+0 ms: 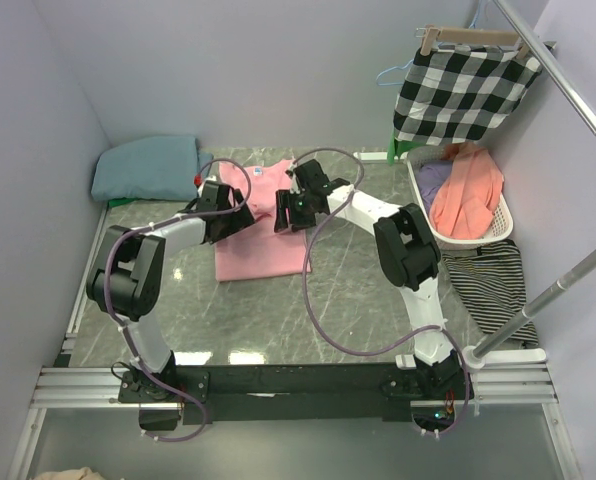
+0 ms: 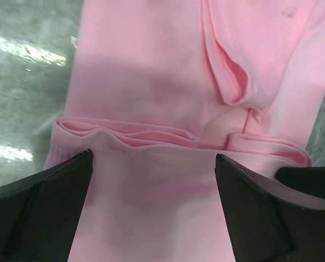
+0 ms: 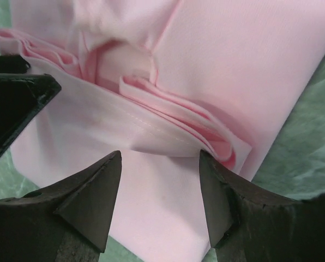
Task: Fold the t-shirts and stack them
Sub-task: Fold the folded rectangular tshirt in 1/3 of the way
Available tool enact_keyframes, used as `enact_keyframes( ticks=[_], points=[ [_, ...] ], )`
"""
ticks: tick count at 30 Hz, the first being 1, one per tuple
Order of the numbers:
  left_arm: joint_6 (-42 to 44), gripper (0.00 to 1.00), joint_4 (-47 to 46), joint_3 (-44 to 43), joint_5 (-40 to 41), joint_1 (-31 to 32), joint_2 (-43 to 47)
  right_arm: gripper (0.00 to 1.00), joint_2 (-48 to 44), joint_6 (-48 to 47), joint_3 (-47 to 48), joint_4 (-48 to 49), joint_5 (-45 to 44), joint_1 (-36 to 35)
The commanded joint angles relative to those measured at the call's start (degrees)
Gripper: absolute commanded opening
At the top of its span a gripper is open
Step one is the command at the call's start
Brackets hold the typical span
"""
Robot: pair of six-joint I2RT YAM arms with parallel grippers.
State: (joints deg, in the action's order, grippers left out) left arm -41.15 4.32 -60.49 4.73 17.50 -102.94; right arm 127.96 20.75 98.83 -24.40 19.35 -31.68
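The light pink t-shirt should be grabbed next by its folded edge (image 2: 144, 146), across from my right gripper. My left gripper will grab it there to straighten and fold the t-shirt.
The light pink t-shirt (image 1: 263, 250) lies partly folded on the marble table, its far part bunched into layered folds (image 3: 168, 117). My left gripper (image 1: 240, 215) is open low over the shirt's left side; the wrist view shows its jaws wide apart with a folded pink edge (image 2: 151, 139) just beyond them (image 2: 153, 158). My right gripper (image 1: 283, 212) is open over the shirt's right side, its jaws (image 3: 160, 155) straddling a folded hem. The left gripper's dark finger (image 3: 15, 98) shows close by. The dusty teal t-shirt lies folded at the back left.
A black-and-white checked cloth (image 1: 463, 90) hangs from a hanger at the back right. A white basket (image 1: 498, 232) holds orange and purple garments. A striped garment (image 1: 493, 280) lies at the right. A metal rail (image 1: 568, 100) runs along the right wall.
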Motion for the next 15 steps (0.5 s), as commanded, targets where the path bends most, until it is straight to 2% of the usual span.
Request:
enact_keyframes(
  ticks=[1, 7, 11, 12, 15],
  points=[
    [1.95, 0.99, -1.42, -2.52, 4.23, -1.24, -0.42, 0.66, 0.27, -2.56, 5.06, 1.99, -4.93, 0.66],
    [1.51, 0.99, -0.8, -2.09, 7.66, -1.68, 1.33, 0.68, -1.91, -3.7, 5.33, 1.55, -13.46, 1.71],
    [1.59, 0.99, -0.37, 0.11, 9.94, -1.76, 6.95, 0.73, -8.07, -4.32, -2.99, 3.83, -15.13, 3.38],
    [1.77, 0.99, 1.2, 0.37, 10.03, -1.76, 8.52, 0.77, -9.21, -4.32, -4.5, 3.92, -14.96, 3.73],
    [0.98, 0.99, 5.34, 1.6, 9.08, -1.94, 10.56, 0.81, -12.73, -4.05, -10.22, 3.66, -12.17, 5.31]
  ],
)
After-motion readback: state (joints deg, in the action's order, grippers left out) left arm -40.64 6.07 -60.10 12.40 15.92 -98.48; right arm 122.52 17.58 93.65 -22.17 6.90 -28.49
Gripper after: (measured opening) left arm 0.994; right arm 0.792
